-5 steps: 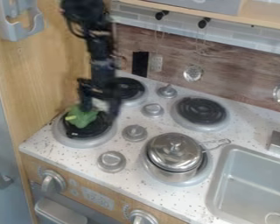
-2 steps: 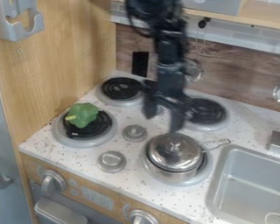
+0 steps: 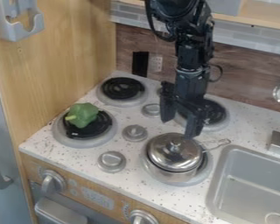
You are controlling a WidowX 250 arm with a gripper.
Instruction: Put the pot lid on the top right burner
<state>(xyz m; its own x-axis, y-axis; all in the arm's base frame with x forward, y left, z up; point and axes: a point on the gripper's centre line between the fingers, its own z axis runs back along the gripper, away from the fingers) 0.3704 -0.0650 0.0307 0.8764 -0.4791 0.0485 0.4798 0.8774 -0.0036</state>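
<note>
I need to put the pot lid on the top right burner [image 3: 217, 113], so my gripper should next take hold of the pot lid by its small knob.
My gripper [image 3: 180, 127] hangs open just above and behind the pot, its two fingers apart with nothing between them. Below it, the silver lid [image 3: 175, 153] with its small knob rests on the metal pot [image 3: 173, 174], which stands on the front right burner. The fingertips are close to the knob, on its far side. The top right burner [image 3: 217, 113] has a black coil, partly hidden behind the gripper.
A green pepper [image 3: 82, 114] lies on the front left burner. The back left burner [image 3: 122, 89] is bare. Grey knobs [image 3: 134, 133] stand between the burners. The pot's handle [image 3: 217, 144] points right toward the sink [image 3: 253, 183].
The gripper has moved right from beside the green pepper to above the pot, leaving the pepper on its burner. Pot and lid have not moved.
</note>
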